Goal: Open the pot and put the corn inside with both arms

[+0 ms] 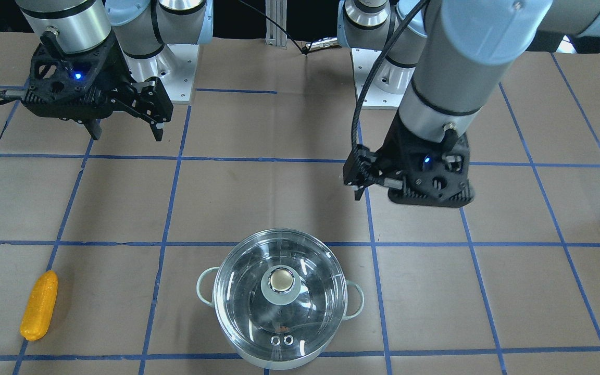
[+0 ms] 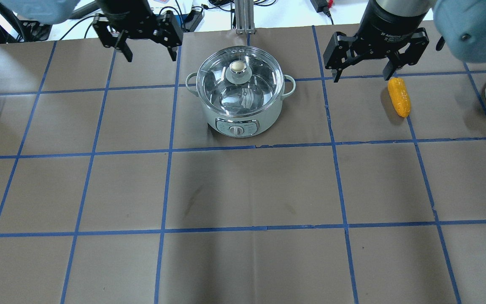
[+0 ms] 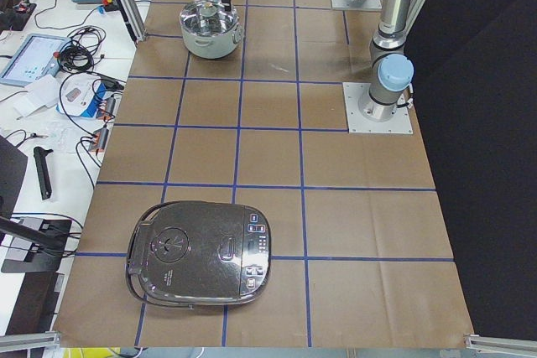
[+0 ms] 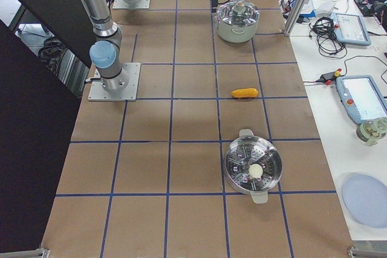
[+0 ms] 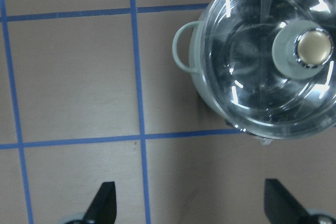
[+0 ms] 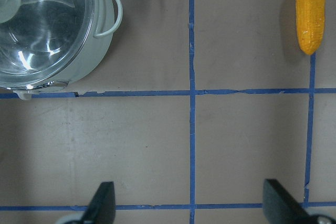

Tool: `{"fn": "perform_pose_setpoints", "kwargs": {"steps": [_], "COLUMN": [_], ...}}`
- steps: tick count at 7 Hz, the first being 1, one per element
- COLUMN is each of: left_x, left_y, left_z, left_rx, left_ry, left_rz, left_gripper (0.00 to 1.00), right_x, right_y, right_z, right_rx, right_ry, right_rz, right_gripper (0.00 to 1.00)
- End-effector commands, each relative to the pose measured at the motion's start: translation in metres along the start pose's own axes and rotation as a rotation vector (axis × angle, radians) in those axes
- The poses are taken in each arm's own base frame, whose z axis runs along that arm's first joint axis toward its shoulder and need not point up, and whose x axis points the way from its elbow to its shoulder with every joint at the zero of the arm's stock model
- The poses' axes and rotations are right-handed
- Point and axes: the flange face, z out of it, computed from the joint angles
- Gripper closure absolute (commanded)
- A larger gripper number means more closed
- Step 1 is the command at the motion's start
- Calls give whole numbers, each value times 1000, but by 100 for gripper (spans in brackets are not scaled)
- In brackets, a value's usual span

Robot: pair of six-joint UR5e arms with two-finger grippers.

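Note:
The left gripper should next grip the wide, smooth glass lid of the pot by the round knob standing up on top (image 5: 314, 48), so it can open the pot (image 5: 268, 56).
The steel pot (image 2: 239, 90) stands at the far middle of the table with its clear glass lid (image 2: 236, 80) on and the knob (image 2: 238, 67) on top. It also shows in the front view (image 1: 279, 299). The yellow-orange corn (image 2: 399, 96) lies flat on the table to the pot's right, and shows in the front view (image 1: 39, 304). My left gripper (image 2: 148, 50) hovers open and empty to the left of the pot, and its wrist view shows the pot (image 5: 268, 56) ahead to the right. My right gripper (image 2: 362, 71) hovers open and empty between pot and corn, high up and well short of the corn's near end.
A black rice cooker (image 3: 201, 253) sits on the table's left end. A steel steamer pot (image 4: 253, 169) sits on the right end, beyond the corn. An aluminium post (image 2: 245, 17) and cables stand behind the pot. Blue tape lines grid the brown table (image 2: 251, 190).

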Motion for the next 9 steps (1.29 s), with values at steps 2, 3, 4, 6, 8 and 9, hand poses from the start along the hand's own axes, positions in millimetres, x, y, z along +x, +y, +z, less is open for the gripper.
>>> {"fn": "perform_pose_setpoints", "kwargs": {"steps": [2, 3, 4, 6, 8, 9], "left_x": [117, 127, 127, 126, 126, 127], "left_y": [-59, -66, -68, -71, -76, -77], "left_z": [78, 93, 102, 107, 123, 127], "left_rx": [27, 21, 10, 11, 4, 1], "left_ry": [76, 74, 67, 59, 56, 55], "left_rz": [-59, -58, -58, -46, -48, -51], "left_gripper": [0, 0, 0, 2, 2, 2], "right_x": [0, 0, -1, 0, 0, 0], "right_y": [0, 0, 0, 0, 0, 0], "right_z": [0, -1, -1, -1, -2, -2], "right_rx": [1, 2, 2, 2, 4, 4], "right_ry": [0, -2, -3, -3, -3, -3], "right_rz": [1, 1, -1, 1, 1, 1], "right_gripper": [0, 0, 0, 0, 0, 0]}}
